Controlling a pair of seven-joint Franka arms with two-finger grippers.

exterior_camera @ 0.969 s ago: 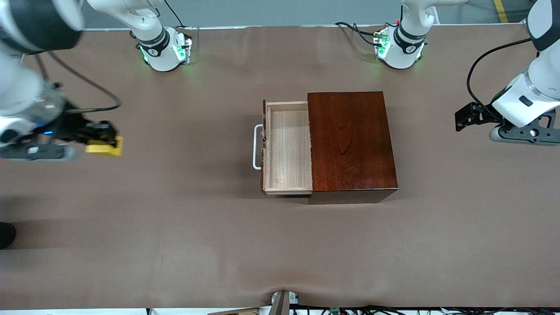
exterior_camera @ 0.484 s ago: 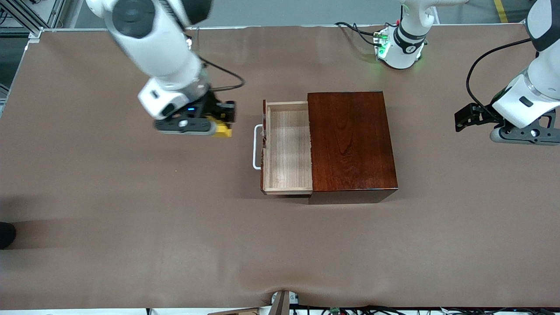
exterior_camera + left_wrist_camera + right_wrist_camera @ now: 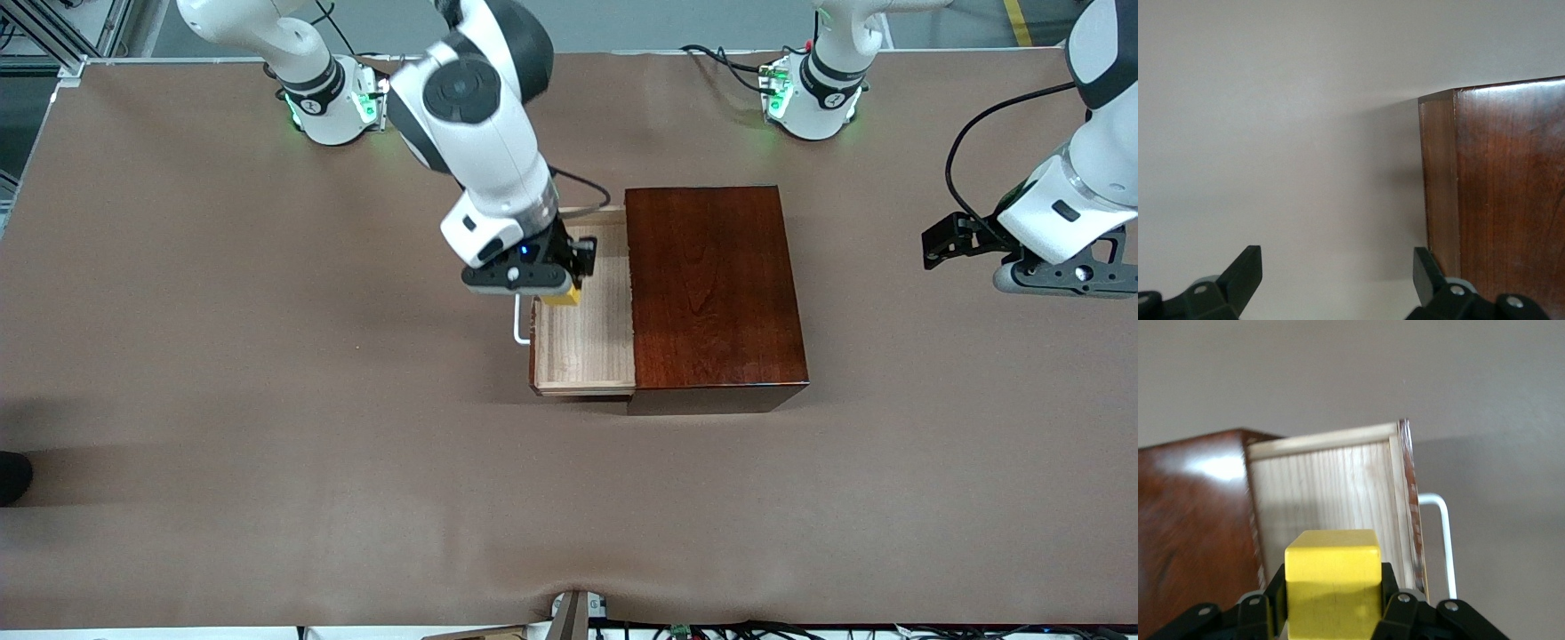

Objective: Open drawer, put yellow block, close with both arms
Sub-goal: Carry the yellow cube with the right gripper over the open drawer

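Note:
The yellow block is hanging high by the light-wood drawer's rim, so my right gripper needs to lower it farther in before letting go.
The dark reddish-brown box stands mid-table with its light-wood drawer pulled out toward the right arm's end. The white handle is partly hidden by the arm. My right gripper is shut on the yellow block and holds it over the open drawer, near its handle edge. In the right wrist view the block sits between the fingers above the drawer and handle. My left gripper is open and empty, held toward the left arm's end; its wrist view shows the box.
The brown table spreads around the box. Both arm bases with green lights stand at the table's edge farthest from the camera. Cables run along the edge nearest the camera.
My right gripper has carried the yellow block from the right arm's end of the table to over the open drawer. The left arm has barely moved.

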